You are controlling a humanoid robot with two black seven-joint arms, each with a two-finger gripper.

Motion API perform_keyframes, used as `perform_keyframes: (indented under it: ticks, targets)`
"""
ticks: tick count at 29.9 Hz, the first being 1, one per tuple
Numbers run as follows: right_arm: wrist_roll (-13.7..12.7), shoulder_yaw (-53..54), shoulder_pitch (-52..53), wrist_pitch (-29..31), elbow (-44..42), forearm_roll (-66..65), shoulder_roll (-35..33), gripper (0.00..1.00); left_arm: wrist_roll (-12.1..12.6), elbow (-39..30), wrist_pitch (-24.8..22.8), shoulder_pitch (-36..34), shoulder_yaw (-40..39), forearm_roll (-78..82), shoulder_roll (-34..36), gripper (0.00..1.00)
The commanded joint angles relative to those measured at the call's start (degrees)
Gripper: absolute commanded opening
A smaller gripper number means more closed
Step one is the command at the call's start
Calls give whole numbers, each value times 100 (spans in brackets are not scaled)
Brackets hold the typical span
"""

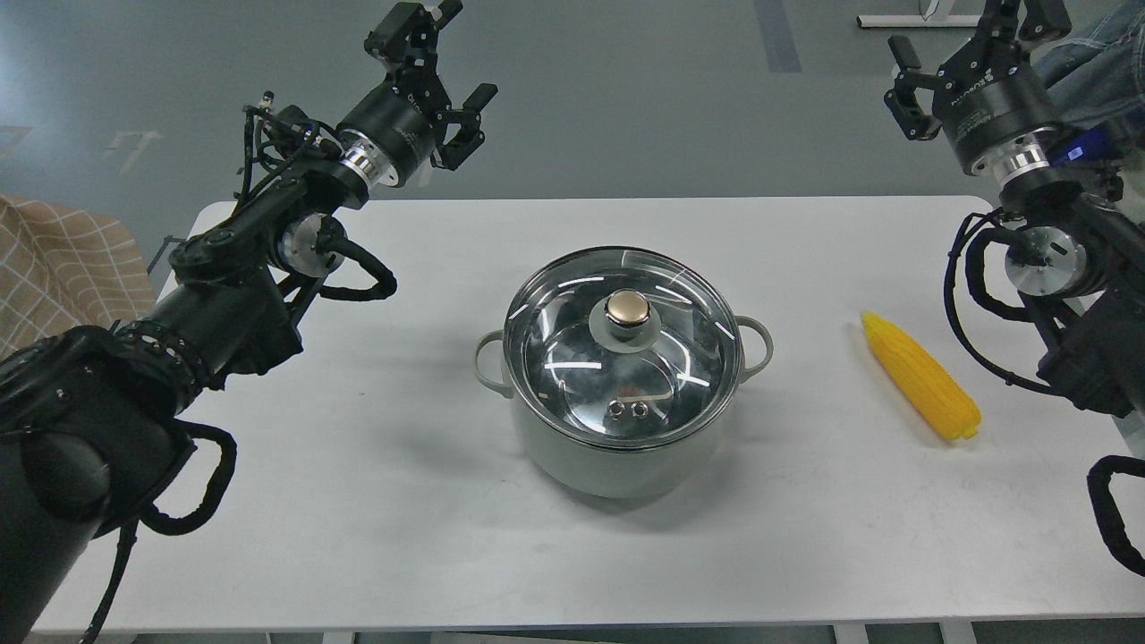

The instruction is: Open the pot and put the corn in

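Observation:
The left gripper should next grab the glass lid by its gold knob (pixel 628 309), so that it opens the pot (pixel 617 461) for the corn.
The pale grey-green pot (pixel 617 461) stands in the middle of the white table (pixel 358 537), and its glass lid (pixel 572 349) with a gold knob (pixel 628 309) sits on it. To the pot's right, the yellow corn (pixel 921 377) lies on the table, its tapered end pointing away from me. My left gripper (pixel 470 49) hangs open above the table's far left edge, well away from the pot. My right gripper (pixel 971 27) is raised beyond the far right corner, open, holding nothing, with its fingertips near the top of the frame.
A beige checked cloth (pixel 63 268) lies off the table at the left. Blue denim fabric (pixel 1096 54) shows at the top right behind my right arm. The grey floor lies beyond the table's far edge.

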Motion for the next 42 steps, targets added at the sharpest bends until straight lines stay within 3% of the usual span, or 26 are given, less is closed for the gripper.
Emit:
perform_keyframes:
  ticks: [1, 17, 42]
  targets:
    - [0, -1, -58, 3, 3, 10, 75, 100, -15, -62, 0, 18, -70, -96, 12, 98]
    - [0, -27, -59, 64, -120, -17, 127, 100, -24, -133, 0, 27, -114, -149, 372, 98]
    - [0, -45, -24, 254, -200, 1, 330, 100, -112, -458, 0, 44, -220, -167, 293, 98]
